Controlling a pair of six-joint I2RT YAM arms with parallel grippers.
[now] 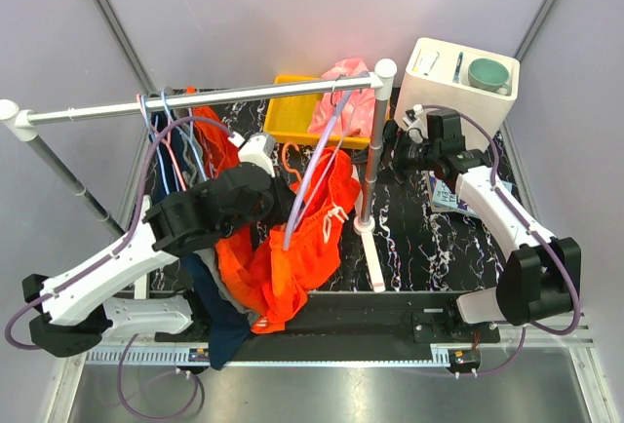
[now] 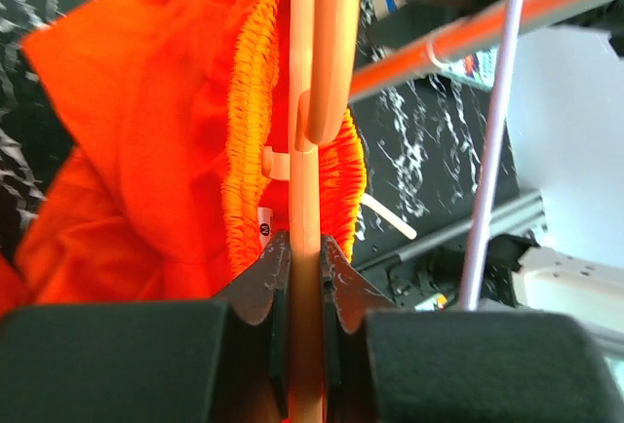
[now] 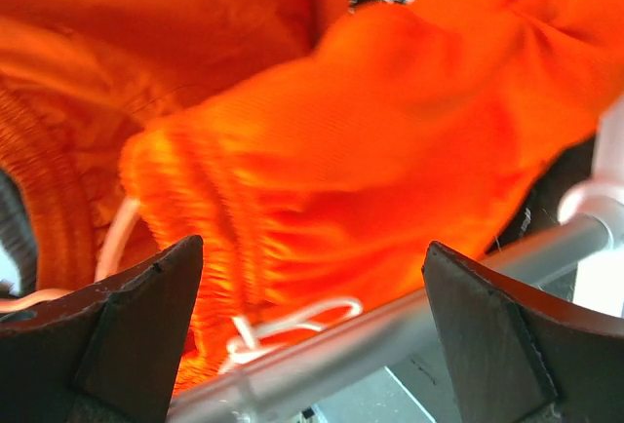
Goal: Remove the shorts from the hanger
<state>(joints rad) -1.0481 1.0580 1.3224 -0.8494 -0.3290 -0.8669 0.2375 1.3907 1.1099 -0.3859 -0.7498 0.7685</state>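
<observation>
I need to grab the orange shorts with my right gripper by the elastic waistband's edge nearest the rack's post. Then my left gripper can pull the hanger free.
The bright orange shorts hang bunched below the white rail, their white drawstrings dangling. In the left wrist view the elastic waistband lies against a peach hanger. My left gripper is shut on that hanger's straight bar, just below its clip; from above it sits at the top of the orange cloth. My right gripper stands open beside the rack's right post, and in its wrist view the jaws face the orange shorts across a rack tube with nothing between them. Light pink shorts lie in the yellow bin.
The yellow bin stands behind the rack. Several hangers with clothes on them hang at the rail's left end, and a dark blue garment droops below my left arm. A white box with a green cup sits at back right, a booklet beside it.
</observation>
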